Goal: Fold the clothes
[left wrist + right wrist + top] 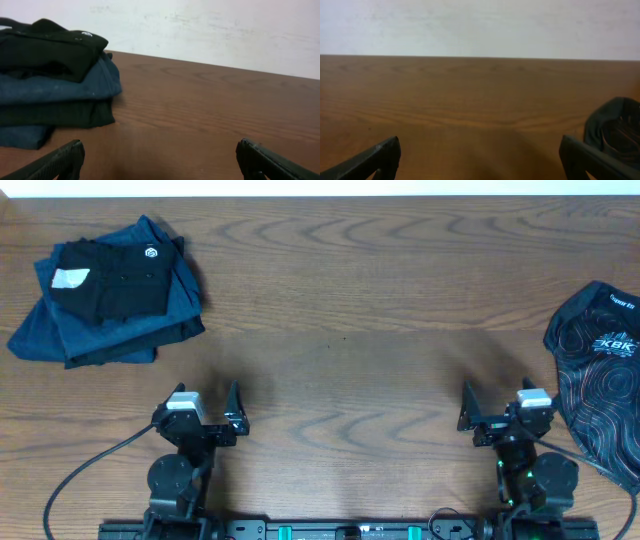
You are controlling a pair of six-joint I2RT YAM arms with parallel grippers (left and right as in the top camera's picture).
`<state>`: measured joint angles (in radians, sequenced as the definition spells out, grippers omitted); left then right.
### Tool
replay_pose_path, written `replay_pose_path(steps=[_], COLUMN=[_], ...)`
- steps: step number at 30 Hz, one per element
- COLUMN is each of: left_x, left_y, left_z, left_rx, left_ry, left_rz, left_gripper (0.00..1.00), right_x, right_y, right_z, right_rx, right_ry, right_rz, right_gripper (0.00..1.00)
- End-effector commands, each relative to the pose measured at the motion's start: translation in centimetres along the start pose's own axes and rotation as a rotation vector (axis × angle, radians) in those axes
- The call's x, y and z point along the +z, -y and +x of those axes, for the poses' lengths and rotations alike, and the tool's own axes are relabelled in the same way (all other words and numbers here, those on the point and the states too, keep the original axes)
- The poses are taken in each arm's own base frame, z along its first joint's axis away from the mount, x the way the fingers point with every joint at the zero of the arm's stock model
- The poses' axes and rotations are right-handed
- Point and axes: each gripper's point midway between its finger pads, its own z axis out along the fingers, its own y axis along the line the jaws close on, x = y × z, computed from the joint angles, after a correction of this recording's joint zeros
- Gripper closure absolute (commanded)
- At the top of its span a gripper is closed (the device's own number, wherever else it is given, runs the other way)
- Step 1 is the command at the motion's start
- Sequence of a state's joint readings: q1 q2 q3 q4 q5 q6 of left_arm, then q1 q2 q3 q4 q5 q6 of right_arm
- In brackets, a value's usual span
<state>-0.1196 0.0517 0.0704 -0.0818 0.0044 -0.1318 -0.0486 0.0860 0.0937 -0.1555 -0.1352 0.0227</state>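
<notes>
Next, my right gripper takes the crumpled black T-shirt (pixel 598 375) by its edge facing the bare table. Then it drags the T-shirt open for folding.
The clothes lie in two places. A crumpled black T-shirt (pixel 598 375) with thin contour lines and white lettering sits at the table's right edge, and its edge shows in the right wrist view as the T-shirt (pixel 616 129). A folded pile (pixel 108 290) of a black garment on blue ones lies at the far left; the left wrist view shows the pile (pixel 52 75) ahead to the left. My left gripper (pixel 203 408) (pixel 160 159) is open and holds nothing. My right gripper (pixel 503 410) (pixel 480 156) is open too, just left of the T-shirt, not touching it.
Bare wooden table (pixel 340 330) stretches between the two heaps of cloth. A pale wall (pixel 480 25) rises behind the far edge. Black cables (pixel 90 465) trail from both grippers to the near edge.
</notes>
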Motion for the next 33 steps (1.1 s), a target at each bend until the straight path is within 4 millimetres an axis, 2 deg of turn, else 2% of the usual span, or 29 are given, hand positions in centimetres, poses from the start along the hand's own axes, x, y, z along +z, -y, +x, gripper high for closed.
replay_pose_path(steps=[1,4,8,16,22,24,26,30,33], left_x=[-0.6,-0.2,0.7,2.5,2.8,3.1,3.2,3.3,3.4], left_y=[0.8,1.0,1.1,1.1,0.8,0.7,0.6,0.6,0.6], left_z=[-3.5,-4.3,-4.6,-4.0,-2.4,-1.9,-1.5,-1.6,-1.6], left_rx=[-0.025,-0.023,-0.016,0.003,0.013,0.013,0.014,0.014,0.014], left_ry=[0.041,-0.013,-0.164,-0.537,-0.751,-0.776,-0.790,-0.786,-0.783], left_rz=[0.016,0.005,-0.024,-0.102,-0.149,-0.154,-0.157,-0.156,-0.156], left_gripper=[0.02,0.02,0.02,0.02,0.02,0.02,0.02,0.02,0.02], right_x=[-0.4,0.0,1.5,6.3,10.7,12.1,13.5,15.1,15.7], right_y=[0.7,0.9,1.1,1.8,1.4,3.4,6.8,12.3,16.8], right_z=[-3.3,-4.8,-5.4,-3.8,-3.4,-3.4,-4.1,-5.1,-3.9], right_rx=[0.018,0.025,0.043,0.019,0.053,0.030,0.042,0.047,0.093], right_ry=[0.008,-0.053,-0.210,-0.650,-0.731,-0.703,-0.648,-0.612,-0.684], right_rz=[0.044,0.055,0.060,0.043,-0.016,0.081,0.249,0.425,0.515], right_gripper=[0.01,0.01,0.01,0.01,0.01,0.01,0.01,0.01,0.01])
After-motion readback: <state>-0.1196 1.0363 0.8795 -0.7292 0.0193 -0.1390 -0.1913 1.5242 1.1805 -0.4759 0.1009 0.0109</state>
